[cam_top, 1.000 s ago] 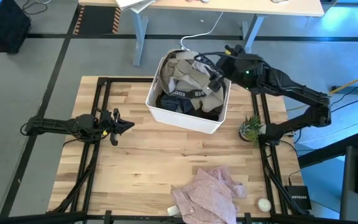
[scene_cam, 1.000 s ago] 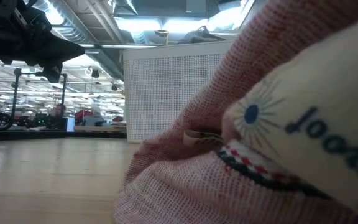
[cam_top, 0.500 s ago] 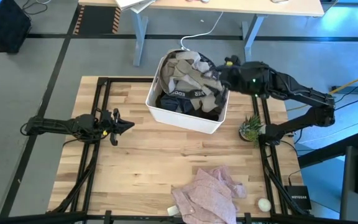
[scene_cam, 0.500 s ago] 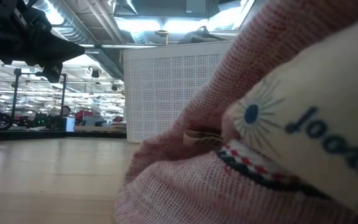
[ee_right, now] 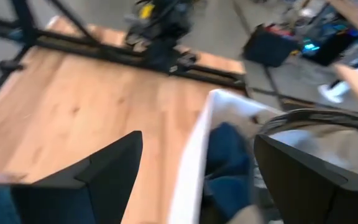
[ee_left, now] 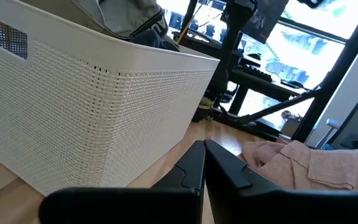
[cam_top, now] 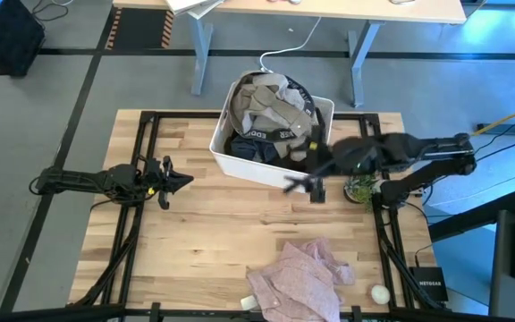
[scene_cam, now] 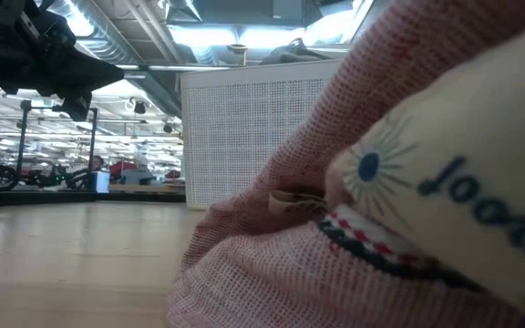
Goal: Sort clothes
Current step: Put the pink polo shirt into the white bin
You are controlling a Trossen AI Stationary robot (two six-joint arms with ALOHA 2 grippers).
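Note:
I will sort the pale pink garment into the white bin [cam_top: 240,159]. For that, my right gripper will next grab the garment by a bunched fold [cam_top: 302,268].
The white bin [cam_top: 240,159] stands at the table's far middle. In it lie an olive-green garment [cam_top: 275,112], a grey-beige one [cam_top: 259,87], a black one with a lettered band [cam_top: 256,137] and a dark navy one [ee_right: 225,162]. The pale pink garment [cam_top: 298,277] lies crumpled on the table near its front edge and fills the low view [scene_cam: 381,200]. My right gripper [cam_top: 304,186] is open and empty, above the bin's near right corner [ee_right: 194,155]. My left gripper [cam_top: 181,182] is shut and empty, left of the bin.
A small potted plant [cam_top: 361,183] stands right of the bin, beside my right arm. A small white round thing [cam_top: 380,293] and a black box [cam_top: 429,288] lie at the near right corner. Bare wood [cam_top: 213,233] lies between the bin and the pink garment.
My right gripper has come out from over the clothes at the bin's far right and moved fast toward the table's near edge, past the bin's near right corner. It carries nothing. My left arm has kept still.

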